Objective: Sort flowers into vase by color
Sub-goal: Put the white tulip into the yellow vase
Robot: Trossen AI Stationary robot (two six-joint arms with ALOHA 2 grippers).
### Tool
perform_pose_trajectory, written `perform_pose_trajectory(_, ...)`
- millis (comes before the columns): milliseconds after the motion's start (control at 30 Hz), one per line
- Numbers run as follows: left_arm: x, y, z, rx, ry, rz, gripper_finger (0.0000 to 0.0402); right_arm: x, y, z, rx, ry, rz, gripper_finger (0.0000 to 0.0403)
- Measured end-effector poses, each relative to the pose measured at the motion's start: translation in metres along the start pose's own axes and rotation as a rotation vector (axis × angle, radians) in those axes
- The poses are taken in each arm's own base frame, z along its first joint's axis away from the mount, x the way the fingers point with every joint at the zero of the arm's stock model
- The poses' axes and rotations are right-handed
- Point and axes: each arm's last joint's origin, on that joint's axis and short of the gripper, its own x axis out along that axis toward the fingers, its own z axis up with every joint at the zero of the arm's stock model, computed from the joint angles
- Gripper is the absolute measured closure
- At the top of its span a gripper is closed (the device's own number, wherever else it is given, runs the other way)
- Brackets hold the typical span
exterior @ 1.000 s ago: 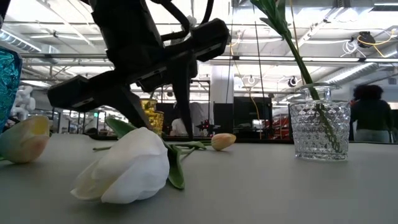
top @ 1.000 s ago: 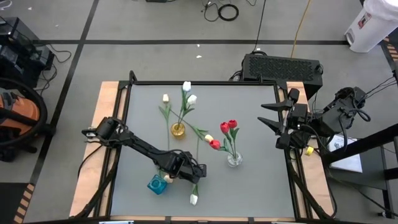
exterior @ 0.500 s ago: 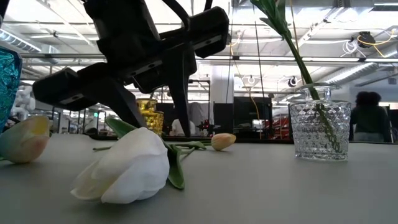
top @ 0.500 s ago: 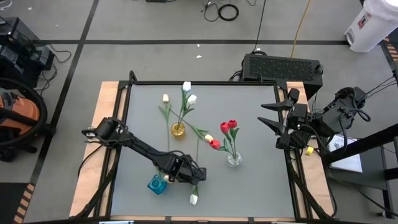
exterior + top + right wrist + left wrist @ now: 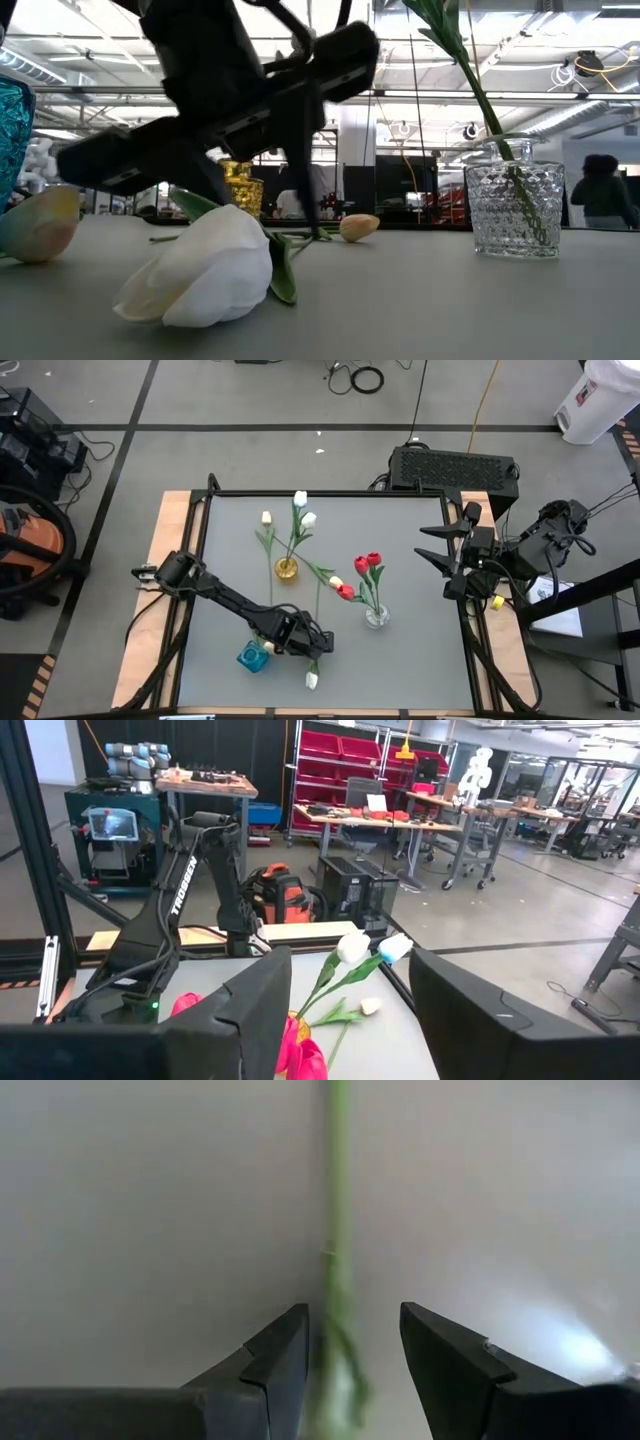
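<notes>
The gripper's fingers are low on either side of the white tulip's green stem in the wrist view. I should close my left gripper now. Closing now would hold the stem.
A white tulip [image 5: 312,680] [image 5: 200,270] lies flat on the grey table near its near edge, its green stem [image 5: 335,1230] running toward the far edge. My left gripper [image 5: 314,646] [image 5: 352,1330] is low over that stem, open, with one finger on either side of it. A blue vase [image 5: 250,658] stands beside it, with a pale yellow head [image 5: 40,225] lying at its foot. A gold vase [image 5: 287,570] holds white tulips. A clear glass vase [image 5: 377,617] holds red ones [image 5: 368,565]. My right gripper [image 5: 440,560] [image 5: 350,990] waits open at the table's right edge.
A pale yellow tulip [image 5: 335,582] lies between the gold and glass vases. Another pale tulip [image 5: 266,520] lies near the far edge. A raised black frame [image 5: 330,493] borders the table. A person [image 5: 605,190] stands in the room behind.
My left gripper has come down and shifted slightly toward the table's near edge, over the white tulip's stem, and has stayed open. The tulip has not moved.
</notes>
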Motion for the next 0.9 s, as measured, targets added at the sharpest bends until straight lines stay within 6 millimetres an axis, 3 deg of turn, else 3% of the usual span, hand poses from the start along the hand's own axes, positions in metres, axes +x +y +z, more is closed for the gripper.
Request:
perform_pose_trajectory(500,-0.0001,-0.0008,-0.0002,0.001,-0.001,-0.008,0.0240,0.0001,0.0001,-0.0001,-0.001,0.000,0.000,0.0206)
perform_pose_trajectory(900,-0.0002,-0.0006,-0.0004,0.009,0.010,-0.004,0.0332,0.0001,0.0001,0.0000,0.000,0.000,0.000,0.0206)
